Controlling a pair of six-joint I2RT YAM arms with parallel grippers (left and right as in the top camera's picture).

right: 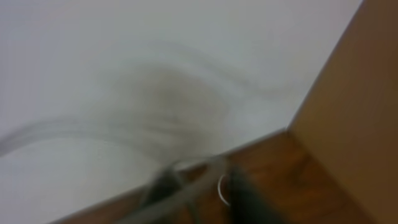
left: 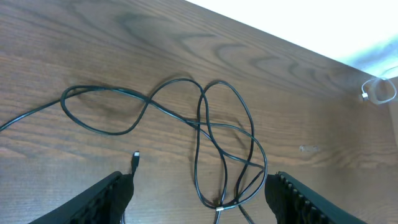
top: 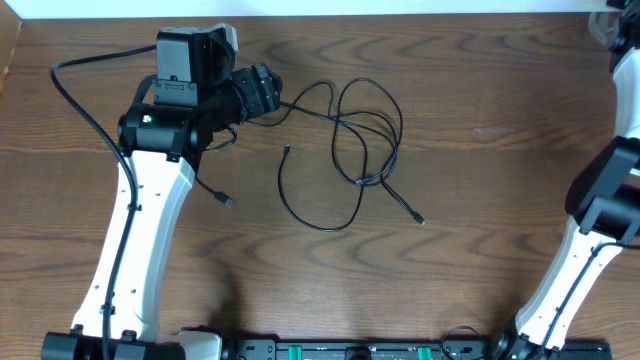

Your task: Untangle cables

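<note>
My left gripper grabs the black cable [top: 318, 228] by a piece at the loops' far edge [top: 362, 80] next, leaving the rest for my right gripper to untangle.
The black cable [top: 318, 228] lies in several overlapping loops in the middle of the wooden table. It also shows in the left wrist view [left: 199, 124], with a small plug end [left: 135, 155] lying free. My left gripper [top: 268, 92] [left: 199, 179] is open and empty, just left of the loops and not touching them. The white cable [left: 380, 92] is a small loop at the table's far right corner. In the blurred right wrist view a white arc of it [right: 221, 190] sits between my right gripper's fingers [right: 205, 194]. The grip itself is not clear.
The table's far edge [left: 292, 46] meets a white surface behind it. My right arm [top: 600, 200] stands along the right edge, reaching up to the far right corner. Thick black robot wires [top: 75, 95] run beside my left arm.
</note>
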